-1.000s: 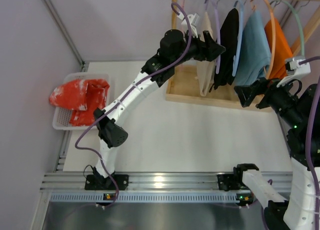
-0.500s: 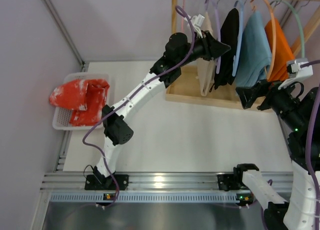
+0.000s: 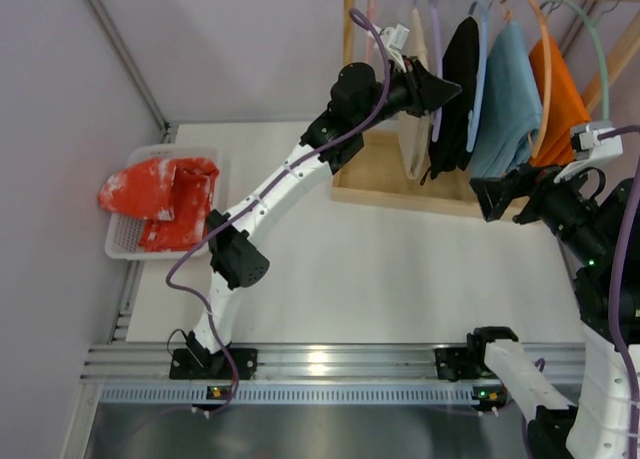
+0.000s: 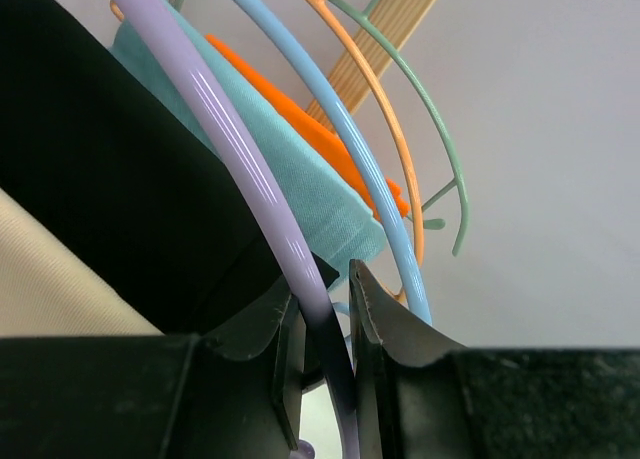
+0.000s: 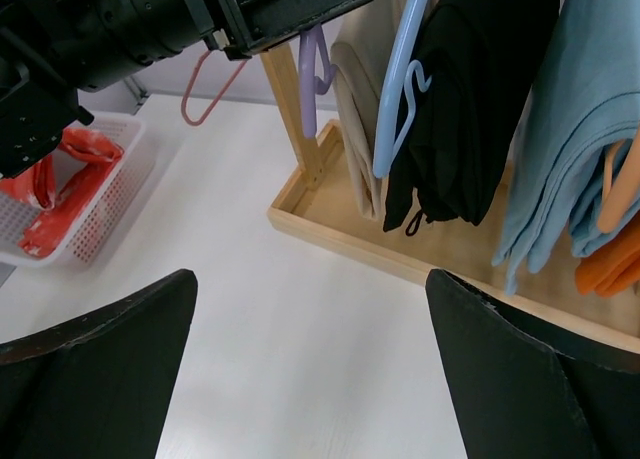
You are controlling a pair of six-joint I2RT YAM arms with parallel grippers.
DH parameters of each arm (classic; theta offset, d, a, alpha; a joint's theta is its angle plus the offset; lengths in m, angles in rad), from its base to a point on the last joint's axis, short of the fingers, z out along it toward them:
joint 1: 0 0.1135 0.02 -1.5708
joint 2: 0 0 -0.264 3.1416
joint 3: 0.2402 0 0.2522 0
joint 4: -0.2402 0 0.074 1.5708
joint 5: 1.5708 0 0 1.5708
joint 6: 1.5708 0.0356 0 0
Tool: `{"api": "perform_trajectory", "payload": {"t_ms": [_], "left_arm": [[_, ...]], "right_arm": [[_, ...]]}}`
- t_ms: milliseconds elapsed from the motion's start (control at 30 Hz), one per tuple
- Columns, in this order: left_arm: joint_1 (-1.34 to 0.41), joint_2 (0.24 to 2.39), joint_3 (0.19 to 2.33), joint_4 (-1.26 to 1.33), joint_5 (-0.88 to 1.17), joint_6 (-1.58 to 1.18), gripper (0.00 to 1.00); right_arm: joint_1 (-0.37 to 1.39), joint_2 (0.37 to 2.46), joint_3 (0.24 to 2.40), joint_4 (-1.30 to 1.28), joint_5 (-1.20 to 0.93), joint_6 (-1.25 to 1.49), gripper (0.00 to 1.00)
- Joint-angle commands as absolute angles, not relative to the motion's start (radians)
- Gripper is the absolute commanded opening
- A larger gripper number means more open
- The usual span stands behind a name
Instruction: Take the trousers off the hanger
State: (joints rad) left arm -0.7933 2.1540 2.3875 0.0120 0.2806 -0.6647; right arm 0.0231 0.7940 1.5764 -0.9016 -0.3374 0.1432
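Note:
The hanger would come along with the cream-beige trousers if the left gripper moved sideways now, as the hanger's lavender rod (image 4: 215, 129) is between the gripper's closed fingers.
The cream-beige trousers (image 3: 412, 139) hang folded over the lavender hanger (image 3: 437, 41) at the left end of the wooden rail. My left gripper (image 3: 440, 91) is up at that hanger. In the left wrist view its jaws (image 4: 318, 284) are shut on the hanger's lavender rod (image 4: 215, 129), with the trousers (image 4: 50, 279) at lower left. My right gripper (image 3: 485, 194) hovers open in front of the rack, holding nothing. The right wrist view shows its gripper (image 5: 310, 279) wide apart over the white table, the trousers (image 5: 355, 119) and hanger (image 5: 310, 74) beyond.
A black garment (image 3: 455, 89), a light blue cloth (image 3: 505, 99) and an orange cloth (image 3: 560, 99) hang to the right on the same rail. The rack's wooden base tray (image 3: 370, 184) lies below. A white basket (image 3: 122, 241) with red-and-white cloth stands at left.
My left gripper rose to the right onto the lavender hanger and its jaws closed on the rod. The trousers swung slightly. The right arm barely moved.

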Motion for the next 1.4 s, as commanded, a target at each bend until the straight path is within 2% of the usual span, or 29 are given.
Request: {"api": "perform_trajectory", "payload": {"t_ms": [0, 233, 533, 867, 1133, 1367], "left_arm": [[-0.790, 2.111, 2.494, 0.236, 0.249, -0.532, 0.00], [-0.793, 2.060, 2.458, 0.239, 0.285, -0.528, 0.00], [-0.818, 1.910, 2.257, 0.212, 0.341, -0.603, 0.00], [-0.913, 1.729, 2.025, 0.204, 0.336, -0.538, 0.00], [-0.991, 1.577, 1.817, 0.206, 0.295, -0.500, 0.00], [-1.061, 1.444, 1.620, 0.245, 0.264, -0.419, 0.00]], "right_arm": [[0.009, 0.781, 1.566, -0.847, -0.353, 0.158, 0.99], [0.011, 0.779, 1.557, -0.830, -0.356, 0.170, 0.99], [0.011, 0.801, 1.577, -0.785, -0.400, 0.206, 0.99], [0.009, 0.853, 1.600, -0.692, -0.511, 0.304, 0.99], [0.011, 0.891, 1.513, -0.459, -0.629, 0.602, 0.99], [0.011, 0.932, 1.385, -0.198, -0.679, 0.893, 0.94]]}}
